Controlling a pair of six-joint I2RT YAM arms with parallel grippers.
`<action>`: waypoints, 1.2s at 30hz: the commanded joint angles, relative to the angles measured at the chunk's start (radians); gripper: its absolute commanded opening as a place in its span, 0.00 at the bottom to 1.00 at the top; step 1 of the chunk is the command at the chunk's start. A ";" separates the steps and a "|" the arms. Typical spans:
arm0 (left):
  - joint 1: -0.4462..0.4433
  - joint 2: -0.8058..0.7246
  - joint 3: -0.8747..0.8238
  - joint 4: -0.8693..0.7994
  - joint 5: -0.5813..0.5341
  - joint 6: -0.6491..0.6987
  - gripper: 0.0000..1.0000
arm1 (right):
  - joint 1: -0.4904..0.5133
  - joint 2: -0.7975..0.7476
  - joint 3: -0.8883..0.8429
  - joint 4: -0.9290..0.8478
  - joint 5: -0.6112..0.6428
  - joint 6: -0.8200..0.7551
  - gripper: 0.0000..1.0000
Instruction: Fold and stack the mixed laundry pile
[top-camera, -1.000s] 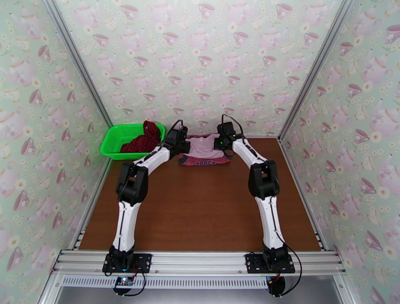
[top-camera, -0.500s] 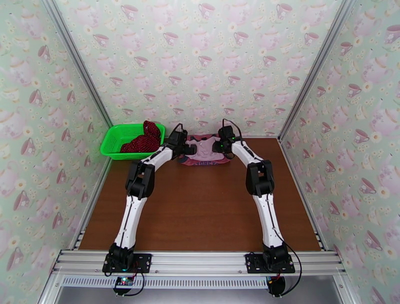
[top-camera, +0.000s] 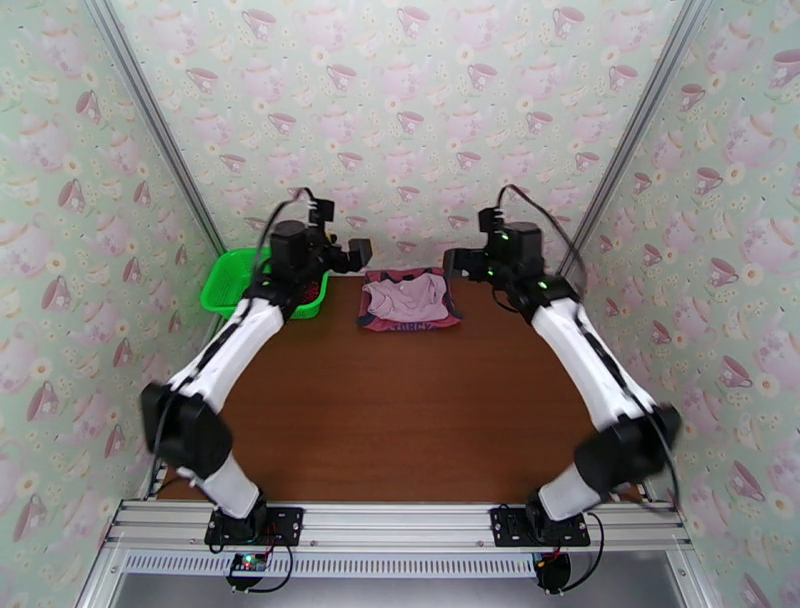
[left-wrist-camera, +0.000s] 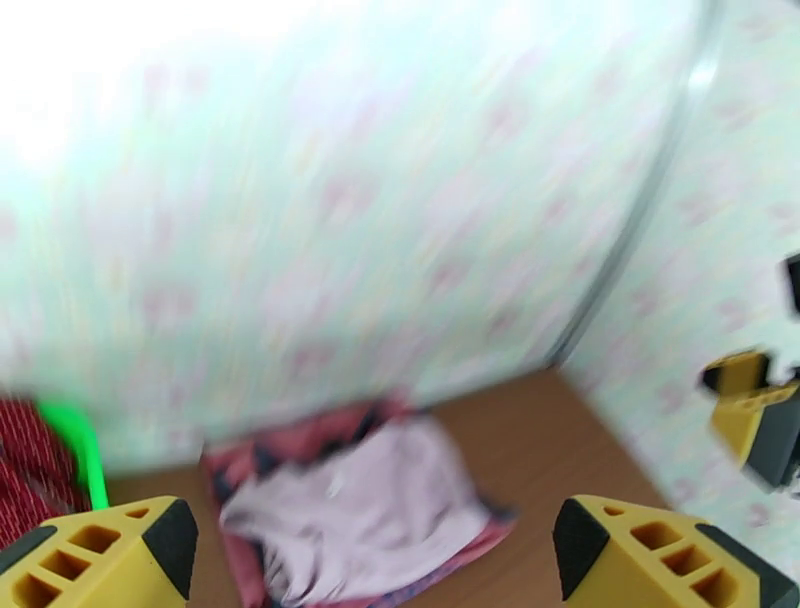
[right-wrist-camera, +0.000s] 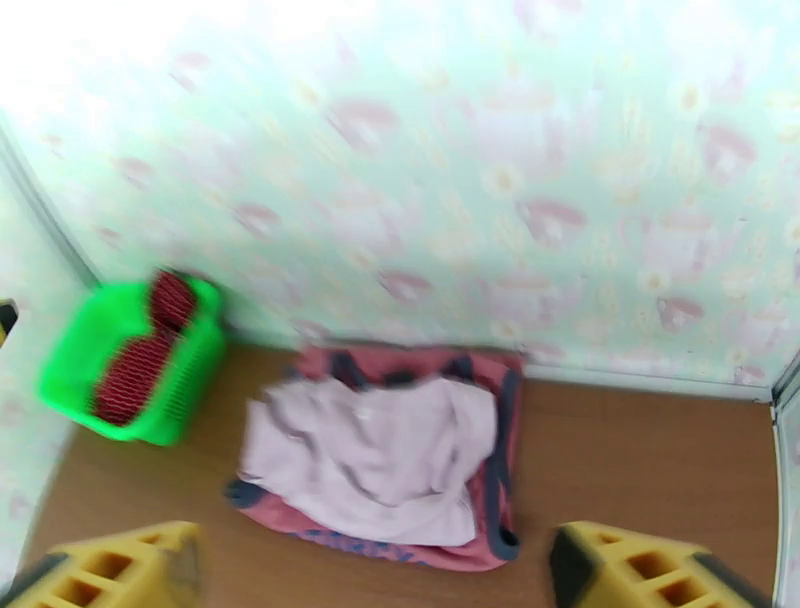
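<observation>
My left gripper will take hold of the pale mauve-pink piece next by its rumpled edge that faces the green basket, to tidy the stack.
The pale mauve-pink piece (top-camera: 405, 296) lies spread on the dusty-red tank top (top-camera: 410, 324) at the back of the table. In the right wrist view the pink piece (right-wrist-camera: 370, 450) covers most of the tank top (right-wrist-camera: 505, 440). The dark-red dotted cloth (right-wrist-camera: 140, 360) lies in the green basket (right-wrist-camera: 165, 415). My left gripper (top-camera: 352, 254) hangs open in the air to the left of the stack, its yellow fingertips (left-wrist-camera: 110, 560) wide apart. My right gripper (top-camera: 458, 264) hangs open to the right of the stack and holds nothing.
The green basket (top-camera: 225, 285) stands in the back left corner, partly behind my left arm. Patterned walls close in the table at the back and on both sides. Bare brown tabletop (top-camera: 400, 420) stretches in front of the stack.
Both grippers have opened and let go of the garment on the stack. Both arms have risen and swung outward, the left one toward the basket, the right one toward the right wall.
</observation>
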 joint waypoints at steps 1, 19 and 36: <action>0.000 0.097 -0.092 -0.004 0.266 0.013 1.00 | -0.038 0.027 -0.170 0.125 -0.246 0.078 1.00; -0.080 0.786 0.473 -0.197 0.174 -0.102 0.00 | -0.037 -0.038 -0.585 0.147 -0.136 0.148 0.00; 0.076 0.912 0.476 -0.222 0.138 -0.151 0.00 | -0.037 -0.030 -0.648 0.151 -0.182 0.188 0.00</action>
